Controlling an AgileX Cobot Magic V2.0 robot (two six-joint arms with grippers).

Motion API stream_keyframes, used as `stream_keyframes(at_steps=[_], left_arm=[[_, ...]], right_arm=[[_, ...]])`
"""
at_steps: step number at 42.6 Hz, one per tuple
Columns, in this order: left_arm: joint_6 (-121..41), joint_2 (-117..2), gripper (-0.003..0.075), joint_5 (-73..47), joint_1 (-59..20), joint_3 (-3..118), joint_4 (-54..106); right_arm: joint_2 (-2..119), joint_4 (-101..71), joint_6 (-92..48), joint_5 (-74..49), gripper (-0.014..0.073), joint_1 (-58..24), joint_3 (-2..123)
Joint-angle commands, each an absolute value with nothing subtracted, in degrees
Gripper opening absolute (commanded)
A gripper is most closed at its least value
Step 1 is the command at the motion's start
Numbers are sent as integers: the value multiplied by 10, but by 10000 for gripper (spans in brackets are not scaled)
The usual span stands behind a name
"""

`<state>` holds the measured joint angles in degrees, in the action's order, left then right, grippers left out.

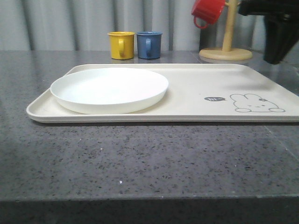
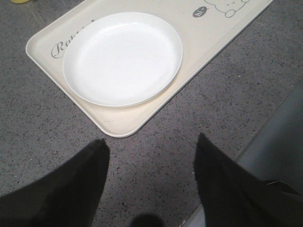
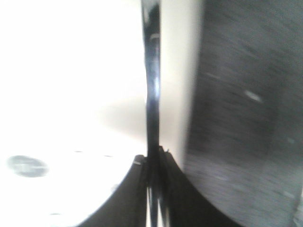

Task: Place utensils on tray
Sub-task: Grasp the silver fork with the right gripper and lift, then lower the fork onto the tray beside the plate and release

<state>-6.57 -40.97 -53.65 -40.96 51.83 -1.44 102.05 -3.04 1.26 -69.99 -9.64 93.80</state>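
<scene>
My right gripper stays closed on the shiny metal utensil for now, since it is still above the side edge of the cream tray (image 1: 196, 93), too far from the plate. It should move about 12 cm across toward the plate and about 4 cm down first, then let go.
The cream tray (image 1: 196, 93) with its rabbit drawing lies across the middle of the dark table. My right gripper (image 3: 152, 158) is shut on a long, thin, shiny metal utensil (image 3: 152, 85) that sticks out straight past the fingertips, over the tray's edge (image 3: 175, 71). The picture is too blurred to tell which utensil it is. In the front view the right gripper (image 1: 274, 51) hangs dark above the tray's far right corner. My left gripper (image 2: 151, 146) is open over bare table, just off the tray's near left corner (image 2: 118, 127), with nothing between its fingers.
A round white plate (image 1: 110, 88) covers the tray's left half (image 2: 123, 56). Behind the tray stand a yellow mug (image 1: 121, 45) and a blue mug (image 1: 149, 45). A red mug (image 1: 208, 11) hangs on a wooden stand (image 1: 226, 46) at the back right.
</scene>
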Motion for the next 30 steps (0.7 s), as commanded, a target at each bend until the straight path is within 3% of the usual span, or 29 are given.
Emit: stream_keyframes(at_steps=[1, 9, 23, 26, 30], left_arm=[[-60, -408, 398, -498, -413, 531, -11], [-60, -408, 398, -498, -413, 531, -11], [-60, -408, 398, -498, -413, 531, -11], [-60, -408, 398, -498, -413, 531, -11], [-60, -408, 398, -498, -413, 531, -11]], right_arm=[[1005, -42, 22, -757, -34, -149, 975], [1059, -42, 116, -765, -34, -219, 1023], [1111, -46, 306, -727, -34, -236, 1047], [1110, -46, 306, -720, -11, -238, 1047], [1110, -50, 306, -722, 80, -239, 1047]])
